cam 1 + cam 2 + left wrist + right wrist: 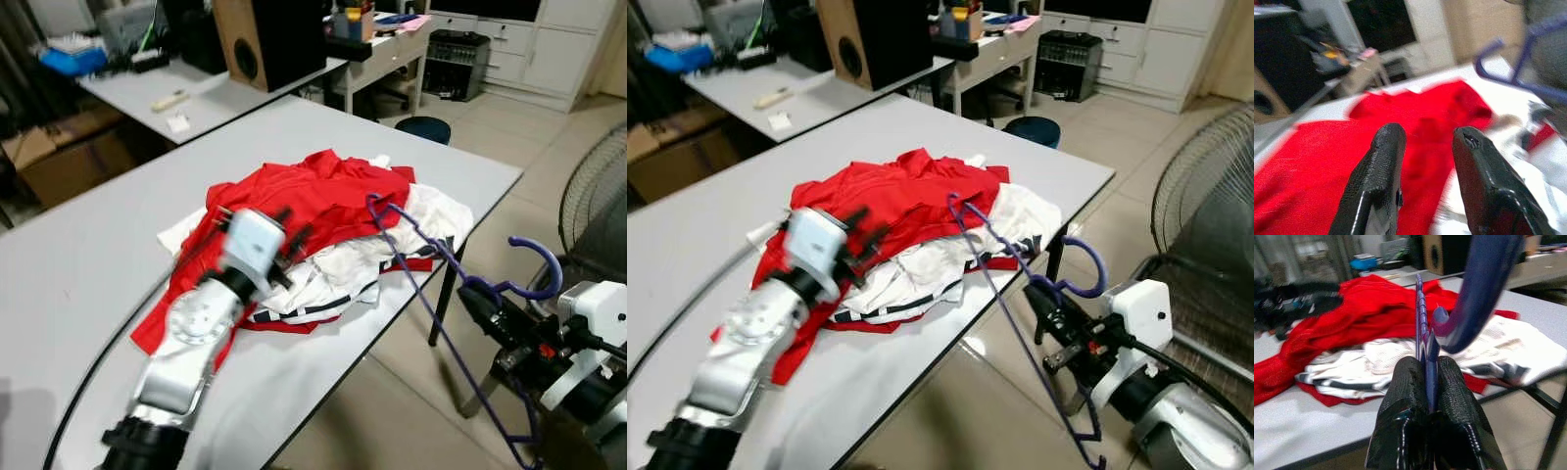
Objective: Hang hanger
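Note:
The purple hanger (421, 284) needs to fit inside the garment, so my left gripper should grab the red garment's upper edge (328, 159) next.
A purple wire hanger (421, 284) slants beside the table's right edge, its far shoulder in the air above the clothes pile. My right gripper (487, 299) is shut on the hanger's neck just below the hook (1087, 274); in the right wrist view the fingers (1405, 382) pinch the purple wire (1420, 318). The pile holds a red shirt (304, 196) over white striped clothing (343, 264) on the grey table (98, 255). My left gripper (289, 240) hovers over the red shirt (1312, 166), open with nothing between its fingers (1386, 147).
A black cable (88, 377) curves along the table near my left arm. A standing fan (598, 196) is on the right over tiled floor. Behind are a stool (423, 127), a second desk (196, 98) and a speaker (265, 39).

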You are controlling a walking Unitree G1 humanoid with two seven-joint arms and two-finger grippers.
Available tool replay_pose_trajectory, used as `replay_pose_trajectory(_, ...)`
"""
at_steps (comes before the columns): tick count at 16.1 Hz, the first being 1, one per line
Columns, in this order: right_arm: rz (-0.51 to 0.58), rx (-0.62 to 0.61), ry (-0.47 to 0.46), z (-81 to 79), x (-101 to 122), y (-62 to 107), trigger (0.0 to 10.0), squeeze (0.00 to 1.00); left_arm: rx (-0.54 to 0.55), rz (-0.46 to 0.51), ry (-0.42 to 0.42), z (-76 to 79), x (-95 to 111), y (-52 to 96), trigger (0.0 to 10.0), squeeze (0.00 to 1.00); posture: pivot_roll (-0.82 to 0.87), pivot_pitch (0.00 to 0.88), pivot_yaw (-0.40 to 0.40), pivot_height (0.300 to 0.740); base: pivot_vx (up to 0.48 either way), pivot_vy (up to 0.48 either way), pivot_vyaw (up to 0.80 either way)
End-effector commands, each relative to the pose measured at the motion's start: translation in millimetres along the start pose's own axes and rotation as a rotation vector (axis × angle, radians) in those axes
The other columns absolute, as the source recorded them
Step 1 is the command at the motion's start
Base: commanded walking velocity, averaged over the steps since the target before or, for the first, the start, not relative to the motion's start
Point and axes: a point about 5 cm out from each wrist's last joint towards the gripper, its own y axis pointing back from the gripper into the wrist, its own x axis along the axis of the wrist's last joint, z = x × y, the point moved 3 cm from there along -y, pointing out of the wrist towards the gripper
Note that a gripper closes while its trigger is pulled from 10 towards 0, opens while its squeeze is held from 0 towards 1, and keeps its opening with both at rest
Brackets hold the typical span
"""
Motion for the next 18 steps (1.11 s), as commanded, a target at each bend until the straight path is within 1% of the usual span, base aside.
replay_pose_trajectory(1, 0.028, -0.048, 0.032, 8.0, 5.9, 1.8, 10.0, 0.0, -0.028, -0.036, -0.031, -0.8, -5.8, -2.7, 10.0, 0.0, -0.12, 0.028, 0.145, 0.74, 0.0, 0.0, 0.0)
replay_pose_trajectory(2, 0.043, -0.089, 0.027, 12.0, 6.5, 4.9, 10.0, 0.0, -0.052, -0.081, -0.059, 1.6, -15.4, -6.4, 10.0, 0.0, -0.12, 0.026, 0.135, 0.74, 0.0, 0.0, 0.0)
replay_pose_trajectory(3, 0.045, -0.092, 0.024, 11.1, 6.0, 6.5, 10.0, 0.0, -0.041, -0.101, -0.094, -0.4, -19.8, -8.5, 10.0, 0.0, -0.13, 0.023, 0.136, 0.74, 0.0, 0.0, 0.0)
replay_pose_trajectory(4, 0.045, -0.077, 0.014, 6.8, 4.5, 8.2, 10.0, 0.0, 0.01, -0.126, -0.137, -8.6, -25.7, -12.0, 10.0, 0.0, -0.14, 0.018, 0.136, 0.74, 0.0, 0.0, 0.0)
replay_pose_trajectory(6, 0.043, -0.05, 0.012, 0.3, 3.8, 8.5, 10.0, 0.0, 0.111, -0.145, -0.197, -26.2, -28.5, -12.2, 10.0, 0.0, -0.15, 0.01, 0.143, 0.74, 0.0, 0.0, 0.0)
replay_pose_trajectory(8, 0.048, -0.036, 0.008, -2.1, 4.9, 8.7, 10.0, 0.0, 0.153, -0.13, -0.224, -33.9, -25.8, -9.3, 10.0, 0.0, -0.15, 0.007, 0.145, 0.74, 0.0, 0.0, 0.0)
replay_pose_trajectory(9, 0.05, -0.022, 0.006, -4.3, 4.5, 8.9, 10.0, 0.0, 0.166, -0.117, -0.243, -35.9, -24.7, -6.8, 10.0, 0.0, -0.15, 0.003, 0.143, 0.74, 0.0, 0.0, 0.0)
replay_pose_trajectory(10, 0.045, -0.001, -0.002, -7.1, 2.2, 9.0, 10.0, 0.0, 0.165, -0.113, -0.266, -34.3, -26.6, -2.3, 10.0, 0.0, -0.14, 0.001, 0.141, 0.74, 0.0, 0.0, 0.0)
replay_pose_trajectory(11, 0.043, 0.005, -0.003, -8.1, 1.5, 9.0, 10.0, 0.0, 0.168, -0.114, -0.276, -34.1, -27.7, -0.8, 10.0, 0.0, -0.14, 0.0, 0.141, 0.74, 0.0, 0.0, 0.0)
replay_pose_trajectory(12, 0.039, 0.025, -0.008, -10.8, 0.3, 7.7, 10.0, 0.0, 0.182, -0.113, -0.309, -34.3, -29.3, 5.6, 10.0, 0.0, -0.13, 0.002, 0.14, 0.74, 0.0, 0.0, 0.0)
replay_pose_trajectory(14, 0.041, 0.043, -0.01, -12.5, 0.5, 4.9, 10.0, 0.0, 0.186, -0.156, -0.321, -34.9, -36.6, 10.8, 10.0, 0.0, -0.12, 0.007, 0.135, 0.74, 0.0, 0.0, 0.0)
replay_pose_trajectory(16, 0.047, 0.062, -0.009, -13.8, 1.7, 1.4, 10.0, 0.0, 0.183, -0.182, -0.34, -37.0, -41.8, 10.2, 10.0, 0.0, -0.11, 0.011, 0.13, 0.74, 0.0, 0.0, 0.0)
replay_pose_trajectory(17, 0.048, 0.067, -0.008, -13.8, 1.9, 0.6, 10.0, 0.0, 0.167, -0.185, -0.365, -36.6, -42.5, 7.5, 9.1, 0.0, -0.11, 0.014, 0.125, 0.74, 0.0, 0.0, 0.0)
replay_pose_trajectory(18, 0.048, 0.07, -0.007, -14.0, 1.8, 0.3, 10.0, 0.0, 0.18, -0.183, -0.359, -39.2, -41.5, 5.1, 4.0, 0.0, -0.11, 0.014, 0.125, 0.74, 0.0, 0.0, 0.0)
